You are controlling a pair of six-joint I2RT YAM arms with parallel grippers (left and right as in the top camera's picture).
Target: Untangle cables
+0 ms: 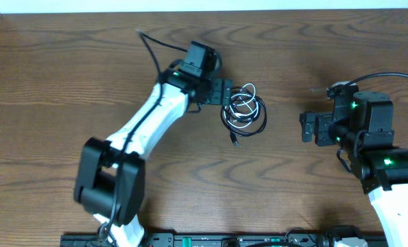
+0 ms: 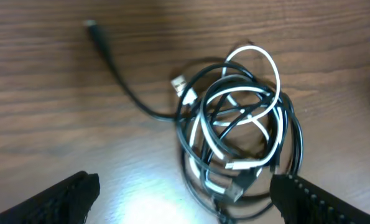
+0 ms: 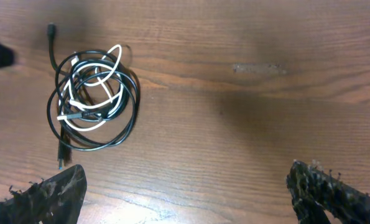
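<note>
I need to grab the tangle's black and white coils by their nearest edge with my left gripper next, so the opposite side stays free to untangle.
A long black cable (image 1: 258,121) and a shorter white cable (image 1: 243,103) lie coiled together in one tangle on the wooden table (image 1: 293,185). In the left wrist view the white cable (image 2: 273,67) loops through the black cable's (image 2: 296,134) coils, and one black plug end (image 2: 92,27) trails off to the upper left. The tangle also shows in the right wrist view (image 3: 91,99). My left gripper (image 1: 222,92) is open just left of the tangle, touching nothing. My right gripper (image 1: 309,127) is open and empty, well to the right of the tangle.
The table's far edge (image 1: 204,9) runs along the top of the overhead view. A thick black arm cable (image 1: 152,46) runs over the left arm. A dark rail (image 1: 210,240) lies along the front edge.
</note>
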